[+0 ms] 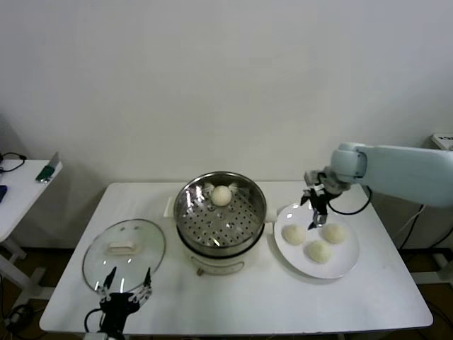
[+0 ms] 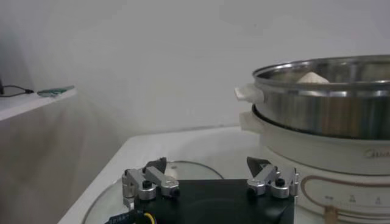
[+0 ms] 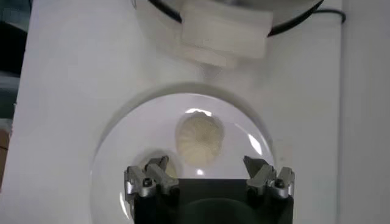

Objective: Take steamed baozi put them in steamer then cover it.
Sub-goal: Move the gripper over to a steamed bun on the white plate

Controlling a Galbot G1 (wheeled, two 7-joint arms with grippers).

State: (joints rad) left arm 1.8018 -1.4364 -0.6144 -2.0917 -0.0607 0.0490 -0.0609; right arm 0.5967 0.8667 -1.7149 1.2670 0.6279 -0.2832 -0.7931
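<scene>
I should next use my right gripper to grab the baozi nearest the steamer on the white plate by its rounded sides, to fill the steamer [image 1: 220, 212].
The steel steamer [image 1: 220, 212] stands on its white base mid-table with one steamed baozi [image 1: 222, 195] at its far side. Three more baozi [image 1: 294, 233] [image 1: 334, 233] [image 1: 318, 251] lie on a white plate [image 1: 347, 265] to its right. My right gripper [image 1: 316, 212] hangs open just above the plate's far edge. In the right wrist view one baozi [image 3: 199, 139] lies ahead of the open gripper [image 3: 206, 164]. The glass cover [image 1: 124, 253] lies flat at the left. My left gripper [image 1: 127, 290] is open at the cover's near edge, holding nothing.
The steamer's wall [image 2: 329, 103] rises close beside the left gripper [image 2: 208, 165], and a white side handle [image 3: 225, 36] juts toward the plate. A small side table [image 1: 21, 191] with a green item stands at the far left. A white wall is behind.
</scene>
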